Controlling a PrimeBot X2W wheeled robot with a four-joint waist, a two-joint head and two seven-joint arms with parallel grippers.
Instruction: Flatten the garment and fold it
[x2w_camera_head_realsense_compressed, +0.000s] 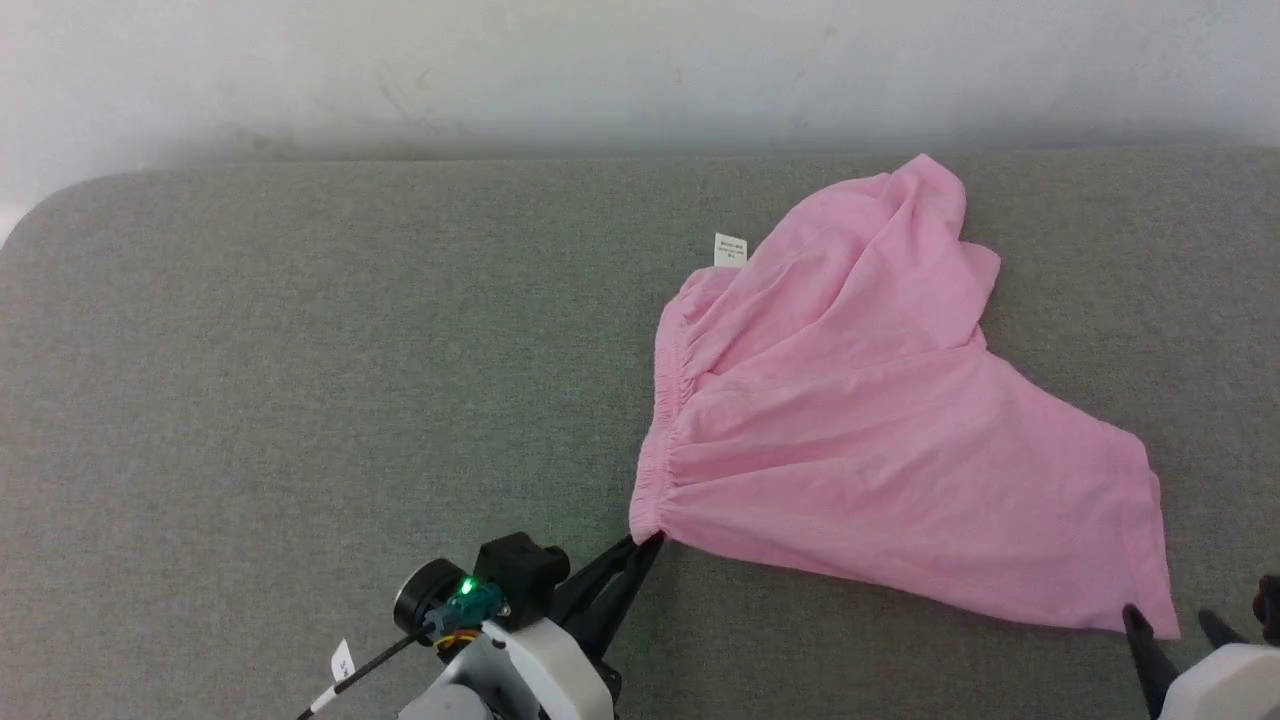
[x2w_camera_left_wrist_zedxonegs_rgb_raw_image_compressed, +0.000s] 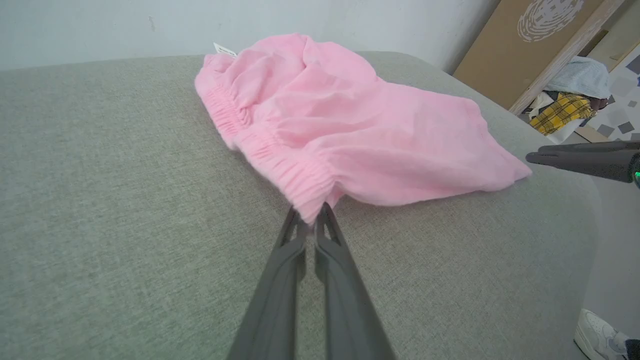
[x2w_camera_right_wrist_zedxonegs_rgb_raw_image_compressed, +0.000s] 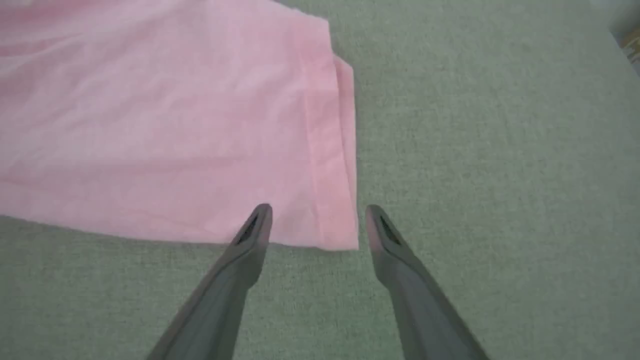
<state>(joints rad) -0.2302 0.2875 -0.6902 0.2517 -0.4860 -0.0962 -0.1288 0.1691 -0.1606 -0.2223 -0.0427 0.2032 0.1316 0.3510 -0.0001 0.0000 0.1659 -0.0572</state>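
Observation:
I need to pick up the garment next with my right gripper by the corner of its leg hem (x2w_camera_head_realsense_compressed: 1161, 622) (x2w_camera_right_wrist_zedxonegs_rgb_raw_image_compressed: 335, 210), so that I can flatten and fold it.
The garment (x2w_camera_head_realsense_compressed: 870, 440), light-pink shorts, lies spread on the grey padded table (x2w_camera_head_realsense_compressed: 300, 380) right of centre. Its gathered waistband (x2w_camera_head_realsense_compressed: 662, 430) faces left and a small white label (x2w_camera_head_realsense_compressed: 731, 250) sticks out at the top. My left gripper (x2w_camera_head_realsense_compressed: 652, 541) is shut on the near end of the waistband (x2w_camera_left_wrist_zedxonegs_rgb_raw_image_compressed: 305, 185), pink fabric pinched between its tips (x2w_camera_left_wrist_zedxonegs_rgb_raw_image_compressed: 311, 214). My right gripper (x2w_camera_right_wrist_zedxonegs_rgb_raw_image_compressed: 317, 220) is open, its fingers either side of the near corner of the leg hem (x2w_camera_right_wrist_zedxonegs_rgb_raw_image_compressed: 335, 210), just over the cloth. In the head view it (x2w_camera_head_realsense_compressed: 1170, 620) sits at the hem's lower right corner.
The grey table runs wide to the left and ends at a pale wall (x2w_camera_head_realsense_compressed: 600, 70). Off the table's right end in the left wrist view stand a brown board (x2w_camera_left_wrist_zedxonegs_rgb_raw_image_compressed: 525, 45) and a pile of cloths (x2w_camera_left_wrist_zedxonegs_rgb_raw_image_compressed: 570, 100); a white shoe (x2w_camera_left_wrist_zedxonegs_rgb_raw_image_compressed: 600, 335) is on the floor.

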